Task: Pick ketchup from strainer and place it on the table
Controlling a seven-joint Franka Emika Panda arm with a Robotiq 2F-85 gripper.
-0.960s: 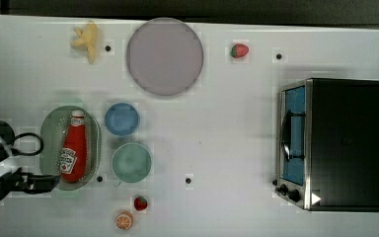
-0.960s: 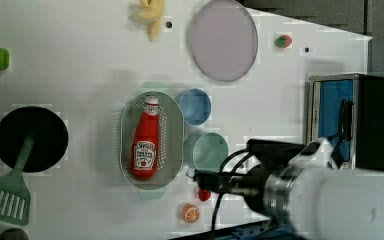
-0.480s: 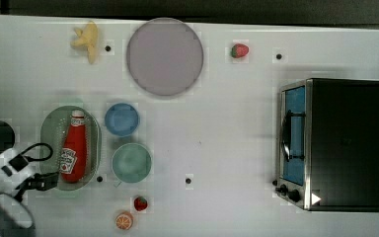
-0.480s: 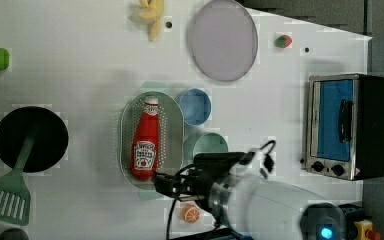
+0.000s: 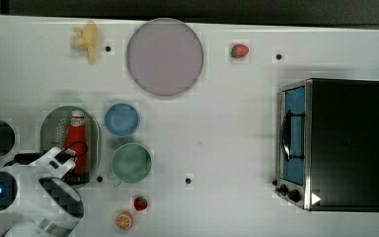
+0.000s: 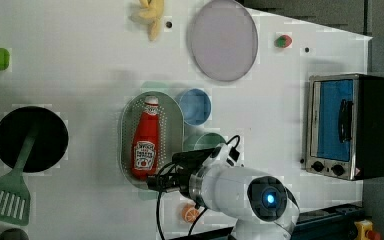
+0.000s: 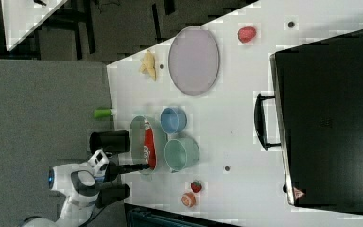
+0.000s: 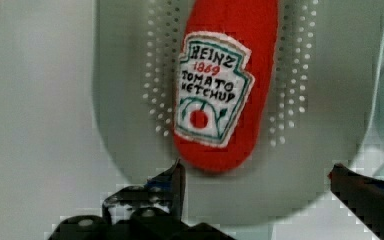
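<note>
I need to get the ketchup out of the strainer (image 6: 126,125) and onto the table, so I will grab the bottle's lower end (image 6: 143,170) next.
The ketchup (image 5: 76,139) is a red bottle with a white cap, lying flat in the pale green strainer (image 5: 50,129) on the white table (image 5: 227,148). In the left view the ketchup (image 6: 146,140) lies lengthwise in the strainer (image 6: 126,125), cap away from the arm. My gripper (image 6: 155,182) hovers at the strainer's end by the bottle's base. In the wrist view the gripper (image 8: 260,180) is open wide, its fingertips (image 8: 178,176) just short of the labelled ketchup (image 8: 225,85), and nothing lies between them.
A blue bowl (image 5: 122,119) and a green bowl (image 5: 132,162) stand close beside the strainer. A strawberry (image 5: 140,203) and an orange half (image 5: 124,220) lie near the arm. Further off are a lilac plate (image 5: 164,57), a toaster oven (image 5: 335,143), a black pan (image 6: 30,137) and a green spatula (image 6: 5,200).
The arm has come down towards the strainer's near end, bringing the open gripper up to the bottle's base. The ketchup has not moved.
</note>
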